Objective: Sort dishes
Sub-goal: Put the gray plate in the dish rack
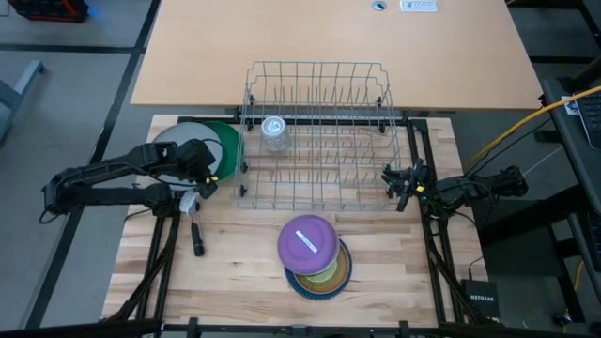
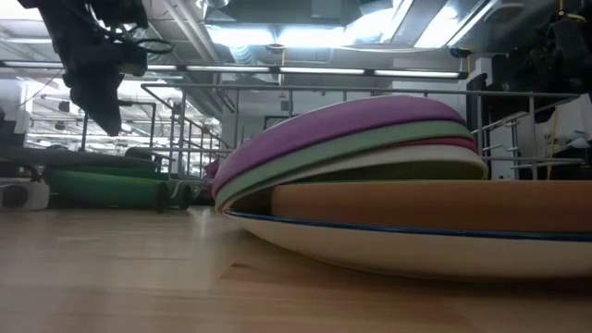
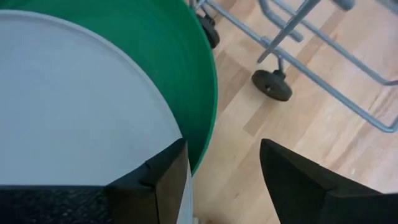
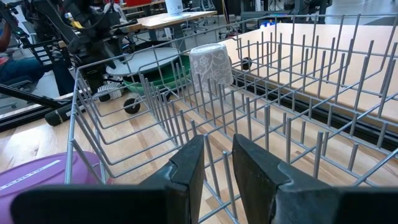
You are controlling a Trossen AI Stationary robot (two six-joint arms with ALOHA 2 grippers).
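Observation:
I need to grab the grey plate by its rim with my left gripper next. Then I can sort the dishes into the wire rack [image 1: 319, 131].
A grey plate [image 3: 74, 99] lies on a green plate [image 3: 186, 56] at the table's far left, beside the wire dish rack [image 1: 319, 131]. My left gripper [image 3: 224, 149] stands open above their near right edge, one finger over the grey plate, the other over bare wood. In the low view it hangs clear above them. Near the front middle, a stack of dishes rests on the table, a purple one [image 1: 307, 241] on top and a blue-rimmed plate [image 1: 343, 277] at the bottom. My right gripper [image 4: 217, 146] waits at the rack's right side, slightly open, with nothing between its fingers.
An upturned clear glass [image 1: 273, 131] stands about midway along the rack's left side. The rack's black feet [image 3: 272, 85] sit close to the green plate. A short dark stick-like thing [image 1: 197, 239] lies on the wood near the left arm. Bare wood lies left of the dish stack.

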